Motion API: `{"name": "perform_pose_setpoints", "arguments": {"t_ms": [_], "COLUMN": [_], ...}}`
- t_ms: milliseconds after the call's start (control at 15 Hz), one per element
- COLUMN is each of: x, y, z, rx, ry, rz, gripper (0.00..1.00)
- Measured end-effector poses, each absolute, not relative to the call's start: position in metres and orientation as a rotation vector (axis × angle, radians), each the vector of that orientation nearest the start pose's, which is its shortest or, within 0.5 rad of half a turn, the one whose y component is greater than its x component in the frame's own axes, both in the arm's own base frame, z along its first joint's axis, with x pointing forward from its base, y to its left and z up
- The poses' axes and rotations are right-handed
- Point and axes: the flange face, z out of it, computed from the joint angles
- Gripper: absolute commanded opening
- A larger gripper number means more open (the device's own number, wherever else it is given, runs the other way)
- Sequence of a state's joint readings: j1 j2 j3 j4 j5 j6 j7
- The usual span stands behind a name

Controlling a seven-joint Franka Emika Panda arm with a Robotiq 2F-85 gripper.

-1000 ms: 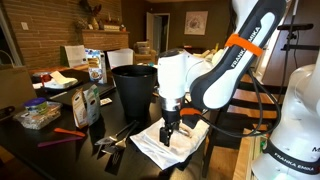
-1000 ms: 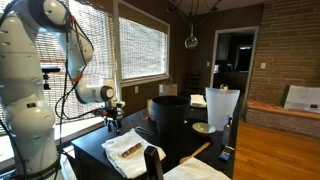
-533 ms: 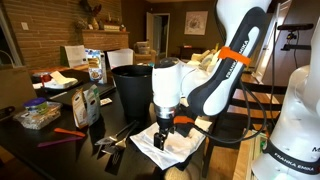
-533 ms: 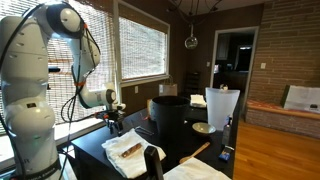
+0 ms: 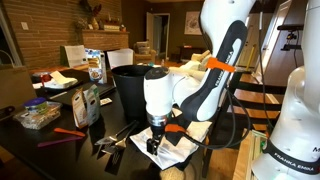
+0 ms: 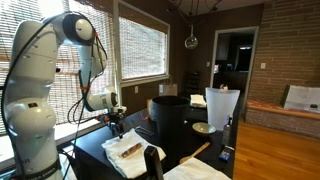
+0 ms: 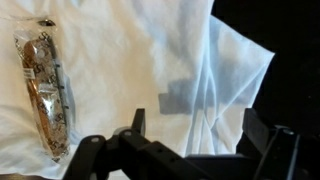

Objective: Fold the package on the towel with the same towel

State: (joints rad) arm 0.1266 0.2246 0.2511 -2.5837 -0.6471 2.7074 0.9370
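Observation:
My gripper is going to pinch the towel next by its layered edge near the towel's corner. The package will stay free, so that side of the towel can fold over the package.
The towel (image 7: 130, 50) is a large white rumpled cloth spread on the dark table, seen in both exterior views (image 5: 178, 150) (image 6: 118, 152). The package (image 7: 45, 90), a small flat tan packet, lies on the towel at the left of the wrist view; it also shows in an exterior view (image 6: 131, 151). My gripper (image 7: 195, 125) is open and empty, its fingers spread just above the towel's layered right corner, well to the right of the package. In the exterior views the gripper (image 5: 156, 140) (image 6: 117, 126) hangs low over the towel's edge.
A tall black bin (image 5: 133, 85) (image 6: 170, 118) stands right behind the towel. Printed snack bags (image 5: 88, 103), a clear container (image 5: 38, 115) and plastic utensils (image 5: 68, 132) lie beside it. A folded white cloth (image 6: 195, 172) and a white pitcher (image 6: 222, 106) sit near the table's other end.
The arm has swung over and lowered, bringing the gripper down closer to the towel's edge. Towel and package have not moved.

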Motion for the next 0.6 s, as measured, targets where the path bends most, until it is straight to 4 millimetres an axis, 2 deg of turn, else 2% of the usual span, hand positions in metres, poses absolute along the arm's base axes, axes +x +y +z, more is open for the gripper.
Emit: {"name": "perform_pose_setpoints", "arguments": {"t_ms": [600], "x": [0.4], "y": [0.199], "z": [0.157], "rx": [-3.328], "ry": [0.025], "rz": [-0.108], "gripper": [1.0]}}
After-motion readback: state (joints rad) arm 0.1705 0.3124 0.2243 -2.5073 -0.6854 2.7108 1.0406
